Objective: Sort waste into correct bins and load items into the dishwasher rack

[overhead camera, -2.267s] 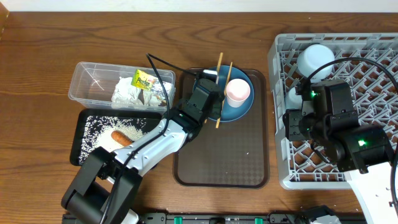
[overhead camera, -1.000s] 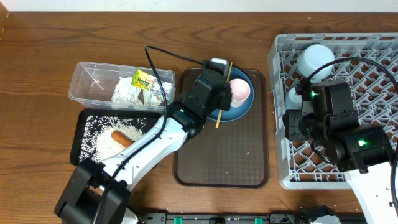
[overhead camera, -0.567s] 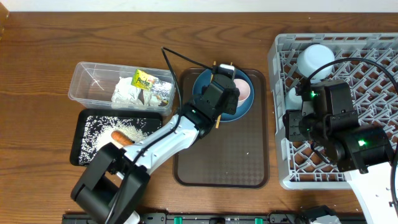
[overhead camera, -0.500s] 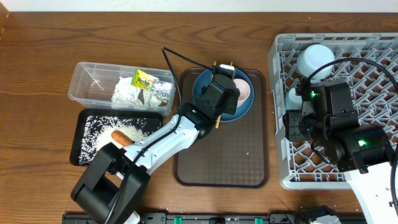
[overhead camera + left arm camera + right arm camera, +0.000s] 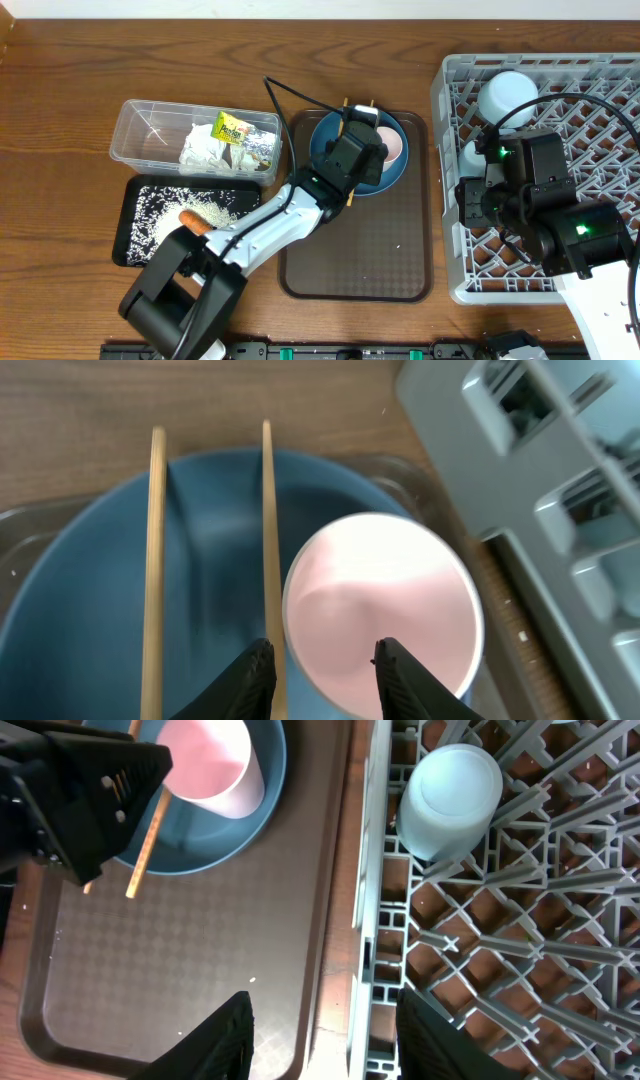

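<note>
The robot's left gripper will next grab the pale-pink cup by its rim beside the chopsticks, so the cup's base stays free to hand to the right gripper.
A pale-pink cup (image 5: 380,605) stands upright on the dark-blue plate (image 5: 90,610), which sits at the back of the brown tray (image 5: 355,250). Two wooden chopsticks (image 5: 157,560) lie across the plate to the cup's left. My left gripper (image 5: 325,675) hangs open just above the cup. One finger is over the cup's mouth; the other is outside its left rim, by a chopstick. My right gripper (image 5: 325,1030) is open over the dishwasher rack's left edge (image 5: 372,920). The napkin (image 5: 205,148) and snack packet (image 5: 232,127) lie in the clear tub (image 5: 140,125). Carrot (image 5: 195,221) and rice (image 5: 160,205) lie in the black tray (image 5: 128,240).
A light-blue cup (image 5: 450,788) stands upside down in the rack's near-left cells, and a pale rounded item (image 5: 508,95) sits at the rack's back. The right arm (image 5: 530,190) covers the rack's (image 5: 600,110) middle. Bare wood table (image 5: 80,70) surrounds the bins.
My left gripper has swung right across the plate and settled over the pink cup's left rim. The right arm has not moved.
</note>
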### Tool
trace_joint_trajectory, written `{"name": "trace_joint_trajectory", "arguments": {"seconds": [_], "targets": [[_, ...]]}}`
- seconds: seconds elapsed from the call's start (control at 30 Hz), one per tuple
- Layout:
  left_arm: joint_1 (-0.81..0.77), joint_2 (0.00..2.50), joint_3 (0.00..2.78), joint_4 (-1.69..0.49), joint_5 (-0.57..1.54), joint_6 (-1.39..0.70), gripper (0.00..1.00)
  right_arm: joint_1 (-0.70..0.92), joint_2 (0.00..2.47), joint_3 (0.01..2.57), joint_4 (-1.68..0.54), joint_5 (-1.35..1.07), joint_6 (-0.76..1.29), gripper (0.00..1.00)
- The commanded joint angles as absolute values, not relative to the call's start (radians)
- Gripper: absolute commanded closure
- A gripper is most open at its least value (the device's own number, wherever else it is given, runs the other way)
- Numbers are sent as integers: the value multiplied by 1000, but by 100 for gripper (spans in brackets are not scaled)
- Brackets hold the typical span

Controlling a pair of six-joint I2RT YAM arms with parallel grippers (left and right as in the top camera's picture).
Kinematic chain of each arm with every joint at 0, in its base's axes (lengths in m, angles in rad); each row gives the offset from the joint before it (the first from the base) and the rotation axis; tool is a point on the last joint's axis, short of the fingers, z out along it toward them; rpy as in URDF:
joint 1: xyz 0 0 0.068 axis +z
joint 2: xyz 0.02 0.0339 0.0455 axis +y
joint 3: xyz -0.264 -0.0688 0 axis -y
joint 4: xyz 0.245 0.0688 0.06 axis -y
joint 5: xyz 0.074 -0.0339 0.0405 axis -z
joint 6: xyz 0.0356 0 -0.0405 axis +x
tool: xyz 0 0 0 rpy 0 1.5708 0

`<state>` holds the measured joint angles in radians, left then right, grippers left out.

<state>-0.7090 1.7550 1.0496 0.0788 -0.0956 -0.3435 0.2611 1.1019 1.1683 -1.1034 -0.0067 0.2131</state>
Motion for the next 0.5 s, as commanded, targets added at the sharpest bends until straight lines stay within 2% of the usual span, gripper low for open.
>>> {"name": "trace_joint_trajectory", "arguments": {"seconds": [0.0,0.1,0.47], "targets": [[-710,1785,1055,81,-117,-356,64,254,1099,1169,-1108,-4,220,54],[-710,1785,1055,92,-117,-356,69,254,1099,1169,-1108,-4,220,54],[-710,1798,1055,84,-117,-356,71,254,1099,1169,-1112,-4,220,54]]}}
